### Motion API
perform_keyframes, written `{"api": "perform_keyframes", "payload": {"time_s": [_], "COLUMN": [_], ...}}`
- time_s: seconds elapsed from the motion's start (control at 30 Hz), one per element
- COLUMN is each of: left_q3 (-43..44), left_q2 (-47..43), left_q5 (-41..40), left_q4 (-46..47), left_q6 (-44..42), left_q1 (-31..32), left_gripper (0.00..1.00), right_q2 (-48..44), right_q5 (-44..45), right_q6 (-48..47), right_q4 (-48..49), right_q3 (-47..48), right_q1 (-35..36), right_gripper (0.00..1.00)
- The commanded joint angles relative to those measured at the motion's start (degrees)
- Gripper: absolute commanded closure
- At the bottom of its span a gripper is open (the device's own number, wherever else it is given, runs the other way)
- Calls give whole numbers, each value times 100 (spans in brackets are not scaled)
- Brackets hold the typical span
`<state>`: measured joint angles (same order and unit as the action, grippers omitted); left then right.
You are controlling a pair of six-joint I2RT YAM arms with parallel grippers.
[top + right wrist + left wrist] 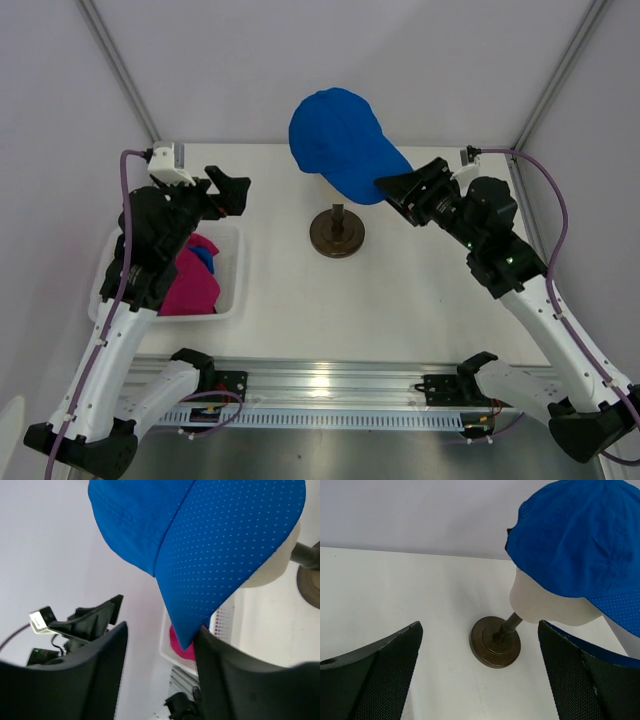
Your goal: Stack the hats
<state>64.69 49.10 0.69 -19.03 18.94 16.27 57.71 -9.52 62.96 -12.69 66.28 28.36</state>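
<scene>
My left gripper should reach the magenta hat and grab it by its top edge (204,243), so the hat's rim stays free for my right gripper in stacking.
A bright blue hat (340,140) sits on the cream mannequin head, brim pointing right and toward me. It also shows in the left wrist view (580,540) and the right wrist view (225,555). My right gripper (395,190) is open at the brim; in its own view (160,665) the brim's tip lies between the jaws, against the right finger (240,680). My left gripper (232,192) is open and empty, above the table left of the stand, as its own view (480,680) also shows. Two magenta hats (190,285) and another blue hat (203,257) lie in the basket.
The mannequin head (545,605) stands on a dark round stand (337,235) at the table's middle. The white plastic basket (230,300) sits at the left edge beneath my left arm. Grey walls close in the back and sides.
</scene>
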Motion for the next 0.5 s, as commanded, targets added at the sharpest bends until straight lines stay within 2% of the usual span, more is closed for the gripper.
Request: {"api": "perform_keyframes", "payload": {"time_s": [0.0,0.13,0.27,0.3,0.37,0.47], "left_q3": [35,9,132,184,290,273], "left_q2": [-23,-146,-120,-103,37,196], "left_q5": [-270,-832,-2149,-2630,-3029,-3066], "left_q4": [-13,-311,-1268,-1505,-2383,-3307], "left_q6": [-110,-75,591,698,1257,1883], "left_q1": [34,25,-1,-27,-272,-966], "left_gripper": [1,1,1,0,1,1], "right_q2": [-50,-85,-444,-576,-1032,-1560], "right_q5": [-155,-331,-235,-252,-366,-690], "right_q6": [-345,-1047,-2014,-2442,-2805,-3114], "right_q4": [-155,-637,-1576,-1675,-1981,-2063], "right_q3": [69,411,570,501,97,-685], "right_q1": [-23,-23,-23,-23,-23,-23], "right_gripper": [39,24,10,9,6,5]}}
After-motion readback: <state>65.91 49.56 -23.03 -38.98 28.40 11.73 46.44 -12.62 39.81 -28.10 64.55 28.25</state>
